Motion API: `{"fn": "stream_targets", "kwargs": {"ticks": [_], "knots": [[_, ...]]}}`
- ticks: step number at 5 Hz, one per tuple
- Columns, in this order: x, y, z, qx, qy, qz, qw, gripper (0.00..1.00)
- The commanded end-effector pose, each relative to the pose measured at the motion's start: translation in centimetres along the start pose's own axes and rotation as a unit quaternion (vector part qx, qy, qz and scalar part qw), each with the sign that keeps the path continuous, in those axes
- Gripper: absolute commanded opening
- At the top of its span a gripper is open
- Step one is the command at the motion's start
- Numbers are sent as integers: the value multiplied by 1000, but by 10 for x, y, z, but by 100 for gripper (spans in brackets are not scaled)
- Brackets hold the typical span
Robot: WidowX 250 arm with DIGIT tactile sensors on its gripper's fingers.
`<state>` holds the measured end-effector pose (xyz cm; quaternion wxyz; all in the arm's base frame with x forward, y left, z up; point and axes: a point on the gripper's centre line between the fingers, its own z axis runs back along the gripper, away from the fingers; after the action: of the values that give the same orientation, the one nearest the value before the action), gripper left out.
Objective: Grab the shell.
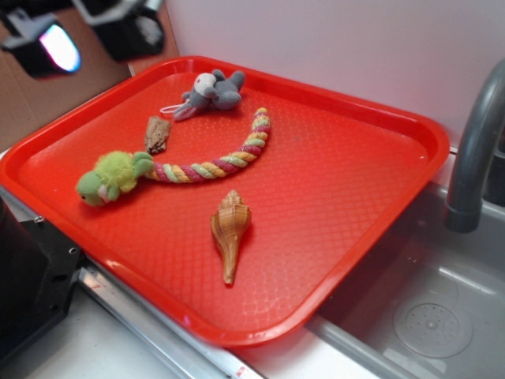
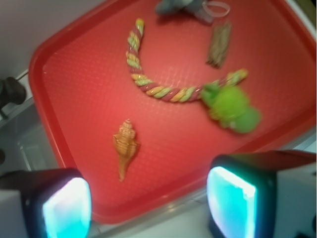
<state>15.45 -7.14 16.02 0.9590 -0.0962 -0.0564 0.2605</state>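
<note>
My gripper grabs the shell by its wide ridged body (image 1: 231, 220) next, since the shell tapers to a long thin point (image 1: 229, 268).
The shell (image 1: 230, 225) is tan-orange with a ridged spiral top and a long thin point. It lies flat on the red tray (image 1: 339, 174), toward the tray's front edge, point facing the front. My gripper (image 1: 95, 35) hangs high above the tray's far left corner, well away from the shell. In the wrist view the shell (image 2: 125, 144) lies on the tray (image 2: 84, 89), above and left of the gap between my fingers. My gripper (image 2: 148, 206) is open, its glowing cyan pads (image 2: 67, 208) wide apart with nothing between them.
A rope toy (image 1: 209, 167) with a green fuzzy head curves across the tray's middle. A grey plush mouse (image 1: 211, 92) and a brown bark-like chip (image 1: 157, 134) lie at the back. A grey faucet (image 1: 473, 150) and sink (image 1: 434, 316) are right; a black box (image 1: 31, 276) is left.
</note>
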Motion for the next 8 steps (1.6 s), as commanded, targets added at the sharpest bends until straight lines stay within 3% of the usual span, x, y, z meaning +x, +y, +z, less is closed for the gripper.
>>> {"fn": "stream_targets", "kwargs": {"ticks": [1,2,3,5,6,7,8], "knots": [[-2,-33,-73,68,15,21,997,100],[-8,-36,-103,97,31,10,995,100],[-8,-34,-127,123,23,5,992,100],[4,-22,-150,139,14,10,990,100],[4,-16,-155,139,25,16,990,100],[1,-16,-157,146,17,17,989,0],[-1,-15,-157,147,18,24,989,0]]}}
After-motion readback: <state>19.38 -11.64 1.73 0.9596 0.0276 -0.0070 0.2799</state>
